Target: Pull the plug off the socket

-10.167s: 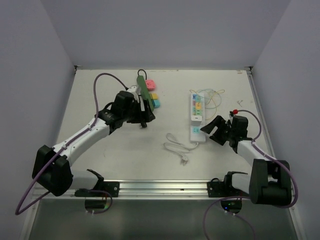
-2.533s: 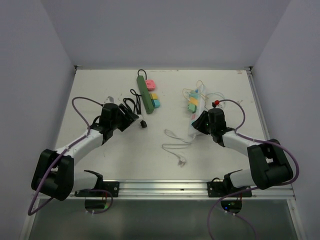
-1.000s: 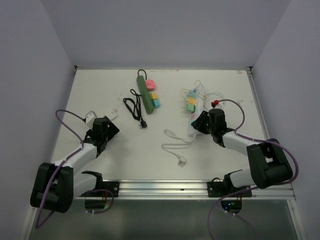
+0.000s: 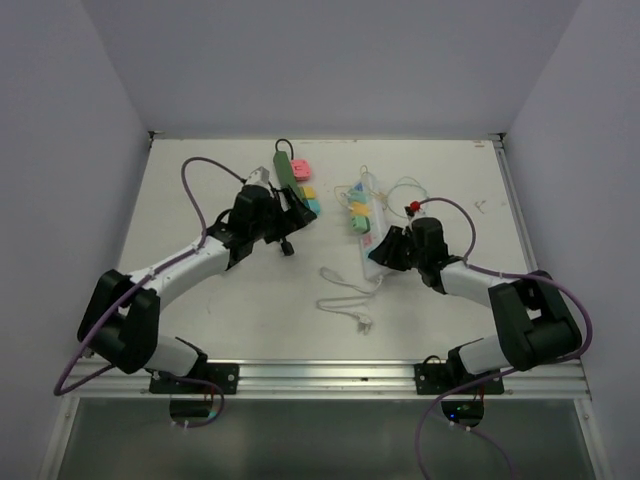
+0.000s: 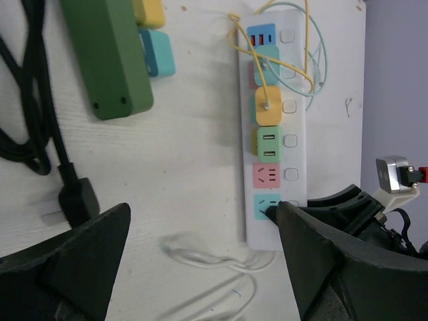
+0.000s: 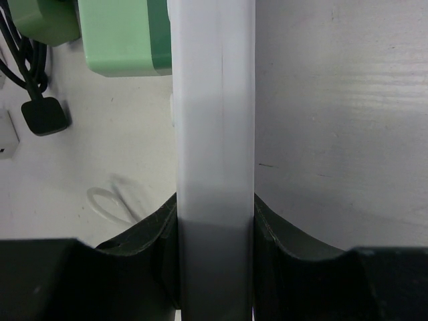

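Observation:
The green plug [image 4: 361, 224] [image 5: 267, 142] needs to come off the socket, so my left gripper should next grab the plug by its sides that face the long edges of the power strip.
A white power strip [image 4: 368, 236] lies slanted at mid table. In the left wrist view the strip [image 5: 294, 124] carries a blue plug [image 5: 261, 35], a teal plug [image 5: 269, 59], a yellow plug [image 5: 267, 107] with a yellow wire, and a green plug [image 5: 267, 142]. My right gripper [image 4: 380, 254] is shut on the strip's near end; the strip [image 6: 214, 120] fills the gap between its fingers [image 6: 215, 267]. My left gripper [image 4: 292, 212] is open and empty above the table, left of the strip; its fingers [image 5: 200, 267] frame the strip's near end.
A green power strip [image 4: 287, 172] with pink, yellow and blue plugs lies at the back centre. A black cable with its plug [image 5: 75, 195] lies beside it. A loose white cord [image 4: 345, 300] trails from the white strip towards the front.
My left arm has swung from the near left of the table up and right, to beside the green strip. My right gripper has dragged the white strip a little to the left.

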Motion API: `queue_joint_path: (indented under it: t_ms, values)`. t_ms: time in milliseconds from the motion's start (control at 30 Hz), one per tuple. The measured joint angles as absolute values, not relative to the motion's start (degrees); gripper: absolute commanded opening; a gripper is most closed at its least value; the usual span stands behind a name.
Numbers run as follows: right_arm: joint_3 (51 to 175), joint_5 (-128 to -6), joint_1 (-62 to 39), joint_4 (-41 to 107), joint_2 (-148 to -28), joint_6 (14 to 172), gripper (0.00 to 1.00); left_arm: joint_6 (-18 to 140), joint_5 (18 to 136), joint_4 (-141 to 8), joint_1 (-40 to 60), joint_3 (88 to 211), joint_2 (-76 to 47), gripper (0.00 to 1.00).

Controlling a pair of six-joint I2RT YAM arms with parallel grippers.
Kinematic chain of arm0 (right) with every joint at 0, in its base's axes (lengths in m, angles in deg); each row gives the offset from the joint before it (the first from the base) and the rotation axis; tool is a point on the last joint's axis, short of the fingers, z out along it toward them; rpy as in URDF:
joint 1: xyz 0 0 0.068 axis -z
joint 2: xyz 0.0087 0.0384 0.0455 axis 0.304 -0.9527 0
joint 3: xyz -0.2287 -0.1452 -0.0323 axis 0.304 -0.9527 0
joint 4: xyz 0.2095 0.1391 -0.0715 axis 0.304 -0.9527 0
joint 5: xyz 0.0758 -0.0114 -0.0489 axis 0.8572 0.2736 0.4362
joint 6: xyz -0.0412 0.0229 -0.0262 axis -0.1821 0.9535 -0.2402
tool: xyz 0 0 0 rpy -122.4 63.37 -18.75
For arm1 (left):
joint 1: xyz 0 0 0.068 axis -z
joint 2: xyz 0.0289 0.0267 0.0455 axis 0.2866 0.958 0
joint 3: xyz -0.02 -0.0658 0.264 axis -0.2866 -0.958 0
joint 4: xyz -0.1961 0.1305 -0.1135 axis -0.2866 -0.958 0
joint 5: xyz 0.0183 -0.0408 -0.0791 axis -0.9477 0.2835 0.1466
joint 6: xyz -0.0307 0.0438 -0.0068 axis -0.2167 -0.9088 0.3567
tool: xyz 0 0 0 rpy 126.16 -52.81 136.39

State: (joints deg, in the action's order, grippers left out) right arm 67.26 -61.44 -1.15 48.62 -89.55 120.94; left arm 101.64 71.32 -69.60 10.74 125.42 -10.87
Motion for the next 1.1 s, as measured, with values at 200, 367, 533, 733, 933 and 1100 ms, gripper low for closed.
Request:
queue_joint_path:
  t_ms: [200, 367, 533, 733, 933, 1100]
  values:
    - [67.3, -60.7, -1.9, 48.5, -89.6, 120.4, 0.00, 102.9, 71.9, -65.6, 16.4, 132.1, -0.6, 0.89]
    - [67.3, -60.0, -2.2, 48.4, -89.6, 119.9, 0.00, 104.2, 73.0, -62.9, 19.5, 138.0, 8.1, 0.84]
    - [67.3, -59.8, -2.5, 48.4, -89.6, 119.6, 0.00, 105.4, 73.8, -61.6, 21.0, 142.2, 15.2, 0.78]
    - [67.3, -59.7, -2.6, 48.4, -89.6, 119.6, 0.00, 106.2, 74.5, -61.1, 21.7, 144.4, 20.7, 0.64]
    - [67.3, -59.7, -2.7, 48.4, -89.6, 119.4, 0.02, 107.2, 74.9, -59.6, 22.0, 145.1, 22.0, 0.50]
    - [67.2, -59.4, -3.0, 48.4, -89.6, 119.3, 0.14, 108.1, 75.2, -58.5, 22.0, 145.1, 22.1, 0.31]
